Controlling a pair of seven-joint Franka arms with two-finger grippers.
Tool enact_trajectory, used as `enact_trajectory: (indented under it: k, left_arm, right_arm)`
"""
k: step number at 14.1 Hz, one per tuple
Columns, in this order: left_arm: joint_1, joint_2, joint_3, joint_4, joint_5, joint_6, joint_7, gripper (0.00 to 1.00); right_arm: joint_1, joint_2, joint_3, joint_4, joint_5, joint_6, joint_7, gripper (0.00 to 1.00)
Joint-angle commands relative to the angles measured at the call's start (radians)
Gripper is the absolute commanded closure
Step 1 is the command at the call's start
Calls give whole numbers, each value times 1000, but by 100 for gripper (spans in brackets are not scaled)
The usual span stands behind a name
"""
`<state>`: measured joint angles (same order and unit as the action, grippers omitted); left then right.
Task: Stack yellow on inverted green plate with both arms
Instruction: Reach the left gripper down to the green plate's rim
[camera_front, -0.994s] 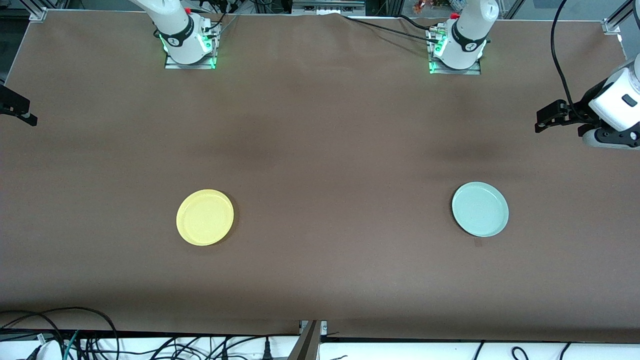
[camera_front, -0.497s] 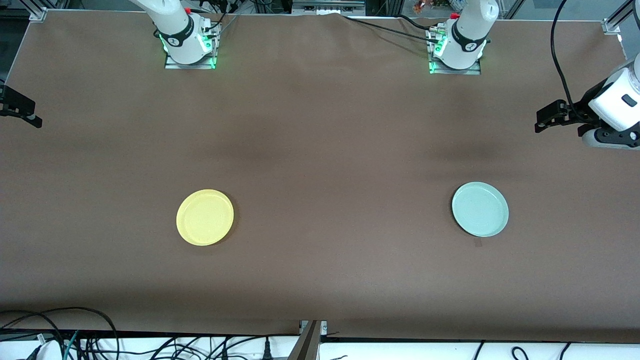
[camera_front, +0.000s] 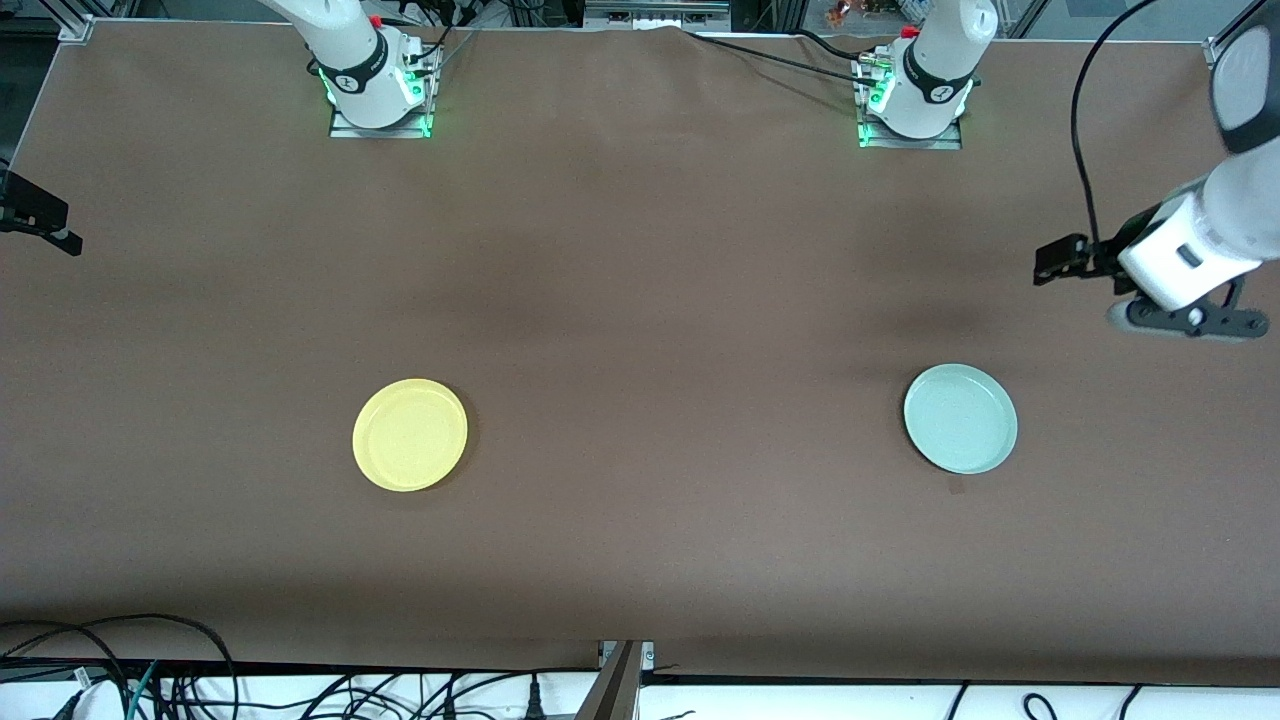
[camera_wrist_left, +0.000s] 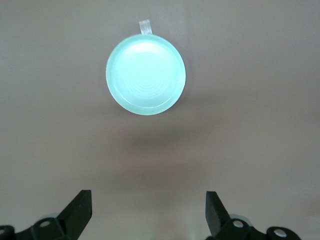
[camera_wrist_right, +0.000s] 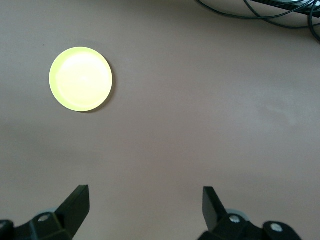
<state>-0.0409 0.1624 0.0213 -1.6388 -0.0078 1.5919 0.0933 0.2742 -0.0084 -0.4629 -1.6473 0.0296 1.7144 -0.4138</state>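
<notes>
The left gripper will next pick up the pale green plate by its rim (camera_front: 1015, 419), so that the plate can be turned over for the yellow plate (camera_front: 410, 434).
The yellow plate (camera_front: 410, 434) lies rim up on the brown table, toward the right arm's end; it also shows in the right wrist view (camera_wrist_right: 81, 79). The pale green plate (camera_front: 960, 418) lies hollow side up toward the left arm's end, and shows in the left wrist view (camera_wrist_left: 145, 75). My left gripper (camera_front: 1052, 264) hangs open and empty over bare table near the green plate, its jaws wide apart in its wrist view (camera_wrist_left: 148, 200). My right gripper (camera_front: 45, 228) hangs open and empty over the table's edge at the right arm's end (camera_wrist_right: 146, 197).
The two arm bases (camera_front: 378, 90) (camera_front: 912, 100) stand along the table's back edge. Cables (camera_front: 150, 670) lie past the table's front edge and show in the right wrist view (camera_wrist_right: 260, 10). A small strip of tape (camera_wrist_left: 144, 26) lies beside the green plate.
My left arm has swung, and its gripper has moved over the table toward the green plate. The right gripper has hardly moved. Both plates lie as before.
</notes>
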Motion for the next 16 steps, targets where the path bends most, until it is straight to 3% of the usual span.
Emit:
enact_trajectory:
  k: [1,6,9,13,16]
  left_arm:
    - [-1,118,3,25,-8,93,83,0]
    - [16,278,3,-5,-8,265,137,0]
    - [50,295,3,-105,-8,458,300,0]
    - [102,377,3,-107,-8,591,564,0]
    - [107,428,3,-113,-20,658,595,0]
  right_arm:
    - [-1,-12,1,-6,0,-6,-7,0]
    - [11,1,21,-5,0,-3,-3,0]
    - [20,5,26,0,1,-4,-3,0]
    - [31,5,26,0,1,-3,-5,0]
    - [33,7,26,0,1,4,-3,0]
